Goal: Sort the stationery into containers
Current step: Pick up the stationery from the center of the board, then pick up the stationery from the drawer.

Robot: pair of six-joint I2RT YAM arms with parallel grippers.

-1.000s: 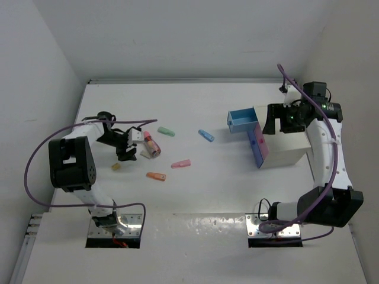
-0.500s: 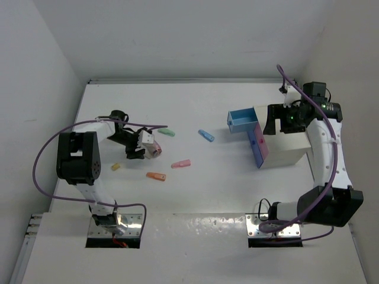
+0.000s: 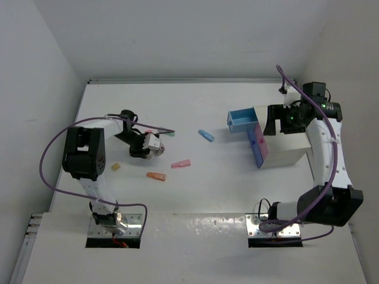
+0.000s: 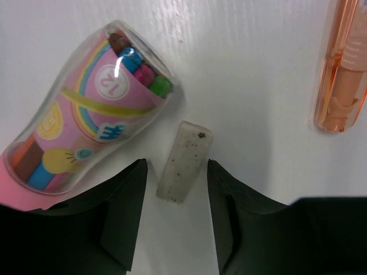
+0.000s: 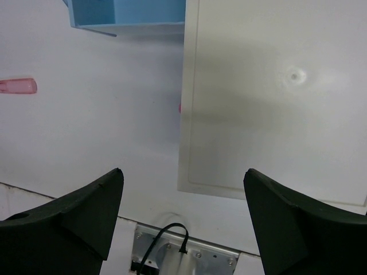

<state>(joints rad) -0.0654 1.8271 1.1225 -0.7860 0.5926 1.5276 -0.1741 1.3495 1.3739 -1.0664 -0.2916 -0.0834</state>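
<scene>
My left gripper's fingers are open, with table showing between them and the white eraser [image 4: 184, 160], so the eraser would stay there if I lifted that gripper now.
My left gripper [image 3: 144, 148] is open and low over the table. In the left wrist view its tips [image 4: 176, 167] straddle the near end of a small white eraser [image 4: 184, 160] without touching it. The short pink-red cylinder [image 4: 86, 132] of coloured sticks lies just left of the eraser, beside the left finger [image 4: 123, 212]; it also shows from the top [image 3: 157, 148]. An orange piece [image 4: 341, 74] lies at the right. On the table lie mint green [image 3: 170, 134], blue [image 3: 206, 135], pink [image 3: 181, 164], orange [image 3: 156, 176] and yellow [image 3: 116, 167] pieces. My right gripper [image 3: 283, 125] is open and empty above the cabinet.
The white cabinet [image 3: 290, 151] stands at the right, with the blue drawer [image 3: 241, 121] pulled out beside it. The right wrist view shows the cabinet top [image 5: 275, 103], the blue drawer [image 5: 126, 14] and a pink piece [image 5: 17, 86]. Walls close in left, right and behind.
My left gripper has moved right, onto the white eraser beside the cylinder, and the cylinder has shifted slightly right. The right arm has not moved.
</scene>
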